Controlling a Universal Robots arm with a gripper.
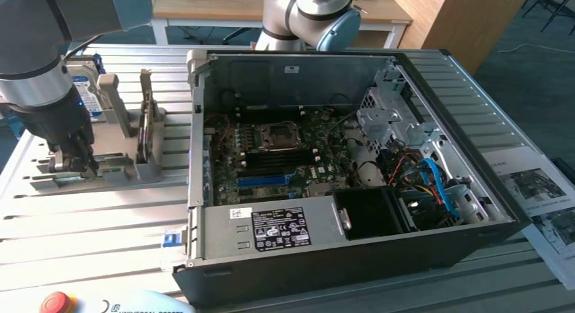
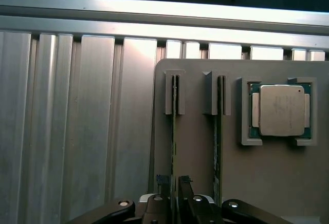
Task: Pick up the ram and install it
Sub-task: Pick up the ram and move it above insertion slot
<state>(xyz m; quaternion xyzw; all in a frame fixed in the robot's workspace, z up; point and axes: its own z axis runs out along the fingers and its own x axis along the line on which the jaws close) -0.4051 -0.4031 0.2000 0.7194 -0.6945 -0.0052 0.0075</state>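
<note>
The holder's slotted posts hold the ram directly under the gripper at its ends, so the robot should next pick up that ram by its bare middle part between the posts.
Two ram sticks stand on edge in slots of a grey holder: one ram directly under my gripper, the other ram one slot over. My gripper is shut, its dark fingertips straddling the first stick. In the exterior view the gripper reaches down onto the holder at the exterior view's left, beside the open computer case. Dark memory slots lie on the motherboard below the processor socket.
A square silver processor sits in its own recess of the holder. A hard drive stands behind the arm. Everything rests on a ribbed aluminium table. A red stop button is at the front edge, with paper sheets at the right.
</note>
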